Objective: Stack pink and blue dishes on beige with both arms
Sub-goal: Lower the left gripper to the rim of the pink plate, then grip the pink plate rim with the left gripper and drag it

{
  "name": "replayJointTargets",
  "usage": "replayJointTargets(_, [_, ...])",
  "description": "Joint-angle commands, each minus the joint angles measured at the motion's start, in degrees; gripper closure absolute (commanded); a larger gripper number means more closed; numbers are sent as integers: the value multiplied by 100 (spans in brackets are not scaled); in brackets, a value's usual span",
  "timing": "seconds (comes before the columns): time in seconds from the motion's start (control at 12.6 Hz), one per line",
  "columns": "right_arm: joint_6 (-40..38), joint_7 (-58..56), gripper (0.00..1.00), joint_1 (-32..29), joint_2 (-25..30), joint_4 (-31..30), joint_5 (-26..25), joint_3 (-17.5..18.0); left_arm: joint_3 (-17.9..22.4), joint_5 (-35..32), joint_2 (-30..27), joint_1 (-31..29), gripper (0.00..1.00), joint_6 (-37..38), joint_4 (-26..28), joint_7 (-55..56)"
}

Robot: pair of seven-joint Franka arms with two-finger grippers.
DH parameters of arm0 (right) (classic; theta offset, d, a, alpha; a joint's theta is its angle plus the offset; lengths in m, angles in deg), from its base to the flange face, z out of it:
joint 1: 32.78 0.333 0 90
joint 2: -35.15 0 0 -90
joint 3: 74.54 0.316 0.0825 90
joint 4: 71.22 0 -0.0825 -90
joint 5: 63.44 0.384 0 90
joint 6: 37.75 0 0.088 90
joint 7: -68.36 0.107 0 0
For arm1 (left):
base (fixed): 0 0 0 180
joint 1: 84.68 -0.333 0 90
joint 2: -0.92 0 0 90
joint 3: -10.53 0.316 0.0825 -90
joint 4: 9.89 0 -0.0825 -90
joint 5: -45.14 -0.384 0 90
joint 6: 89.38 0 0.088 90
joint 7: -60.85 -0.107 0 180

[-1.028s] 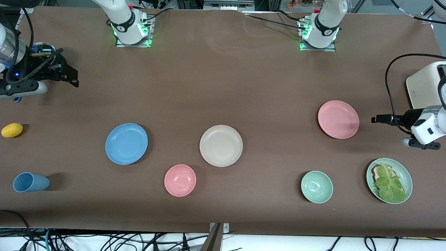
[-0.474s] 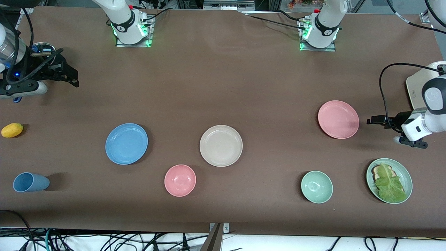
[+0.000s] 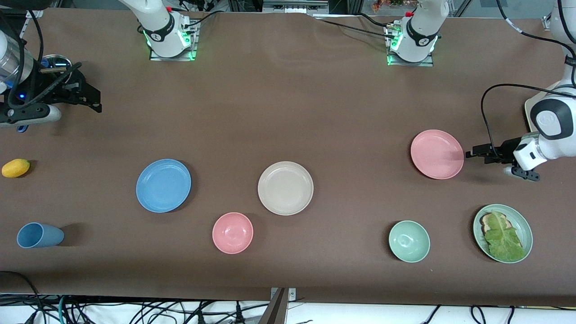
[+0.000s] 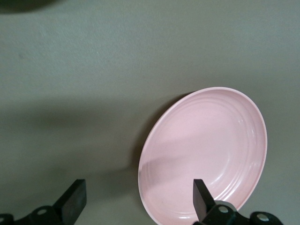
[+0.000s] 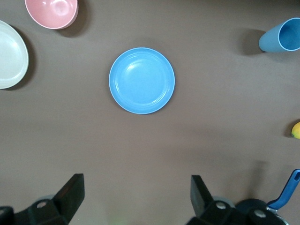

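Note:
The pink plate's rim (image 3: 461,151) (image 4: 139,171) is still below the open fingers of my left gripper, so they would miss it if they closed now. My left gripper needs to first go lower.
The pink plate (image 3: 437,154) lies flat toward the left arm's end of the table. My left gripper (image 3: 470,154) is open just beside its rim. In the left wrist view the pink plate (image 4: 206,154) fills much of the picture and the left gripper (image 4: 138,199) straddles its edge, one finger over the plate and one over the cloth. The beige plate (image 3: 285,188) lies mid-table. The blue plate (image 3: 163,185) lies beside it toward the right arm's end. My right gripper (image 3: 98,100) waits open and empty, high over that end, looking down on the blue plate (image 5: 142,80).
A pink bowl (image 3: 232,232), a green bowl (image 3: 409,241) and a green plate of toast and lettuce (image 3: 502,232) sit nearer the front camera. A blue cup (image 3: 39,235) and a yellow fruit (image 3: 15,168) lie at the right arm's end. A cream toaster (image 3: 546,114) stands at the left arm's end.
My left gripper has travelled over the table toward the pink plate and now reaches its rim. The right arm and all the dishes have stayed still.

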Motion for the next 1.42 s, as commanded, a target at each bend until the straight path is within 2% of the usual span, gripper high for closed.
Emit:
replayJointTargets(0.0, [-104,39,0,-38,-49,151,-12,25,-34,328,-94,-36,0,-439,414,-281])
replayJointTargets(0.95, [-87,39,0,-38,-49,160,-3,25,-69,839,64,43,1,-1021,784,-316])
replayJointTargets(1.03, [-78,39,0,-38,-49,152,-3,25,-78,839,82,43,9,-1030,784,-316])
replayJointTargets(1.11, [-78,39,0,-38,-49,160,6,25,-78,830,82,43,36,-1021,784,-325])
replayJointTargets(1.19, [-61,39,0,-38,-49,160,6,25,-78,830,82,43,76,-1003,784,-333])
replayJointTargets(1.27, [-60,39,0,-46,-49,160,6,25,-78,830,82,34,100,-977,784,-438])
replayJointTargets(1.34, [-43,39,0,-46,-49,160,6,25,-78,830,82,26,100,-951,775,-569])
